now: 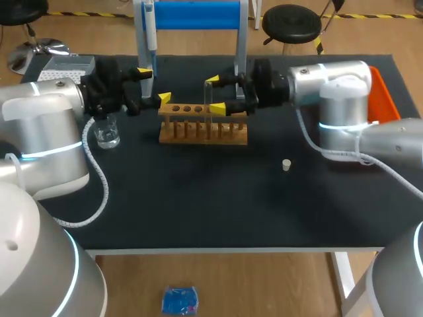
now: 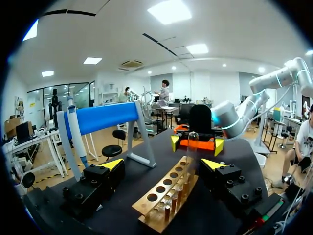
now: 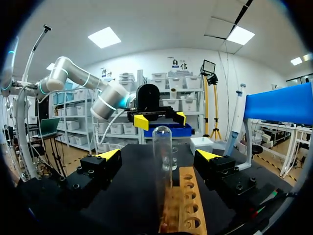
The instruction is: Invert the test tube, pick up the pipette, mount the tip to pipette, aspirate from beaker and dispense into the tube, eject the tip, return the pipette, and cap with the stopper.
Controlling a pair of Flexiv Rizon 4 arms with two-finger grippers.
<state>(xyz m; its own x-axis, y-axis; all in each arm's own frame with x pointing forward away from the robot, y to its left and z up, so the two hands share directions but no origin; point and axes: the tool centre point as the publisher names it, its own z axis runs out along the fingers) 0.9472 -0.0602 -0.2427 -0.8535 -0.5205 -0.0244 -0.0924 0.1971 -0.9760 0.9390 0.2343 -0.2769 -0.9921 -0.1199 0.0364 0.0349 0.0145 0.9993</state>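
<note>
The test tube stands upside down over a peg of the wooden rack, so the robot's right gripper will next grab the tube by its upper part near the rounded end (image 1: 208,93).
A clear test tube (image 1: 207,107) stands in the wooden rack (image 1: 203,125) with its rounded end up. My right gripper (image 1: 215,94) is open around it; in the right wrist view the tube (image 3: 162,171) rises between the fingers of the gripper (image 3: 158,154), touching neither. My left gripper (image 1: 154,86) is open at the rack's left end, facing the right one; its own view shows its tips (image 2: 163,164) spread over the rack (image 2: 166,196). The pipette (image 1: 149,30) hangs on the blue stand (image 1: 195,14). The beaker (image 1: 106,131) sits left of the rack, the stopper (image 1: 286,164) to its right.
A grey tip box (image 1: 66,66) sits at the back left corner and an orange tray (image 1: 382,92) at the back right. Both forearms lie low over the table on either side of the rack.
</note>
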